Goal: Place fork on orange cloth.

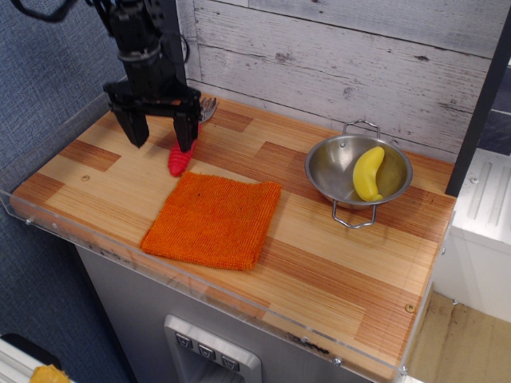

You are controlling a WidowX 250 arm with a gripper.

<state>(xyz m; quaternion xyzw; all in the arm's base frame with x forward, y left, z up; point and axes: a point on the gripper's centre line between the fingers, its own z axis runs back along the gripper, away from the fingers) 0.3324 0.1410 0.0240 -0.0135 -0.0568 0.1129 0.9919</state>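
The fork's silver tines point toward the wall, so my gripper will next grab it by its red ribbed handle (178, 162).
The fork lies on the wooden counter at the back left. Its red ribbed handle (178, 162) points toward the front and its silver tines (207, 106) toward the wall. The orange cloth (212, 219) lies flat just in front of the handle's end. My black gripper (163, 137) hangs over the fork with its two fingers spread wide. The right finger (186, 132) is over the handle's upper part and the left finger stands to the fork's left. The gripper holds nothing.
A steel bowl (335, 163) with wire handles stands at the right and holds a yellow banana (368, 172). A clear plastic rim (200, 279) runs along the counter's front and left edges. A plank wall (335, 56) stands behind.
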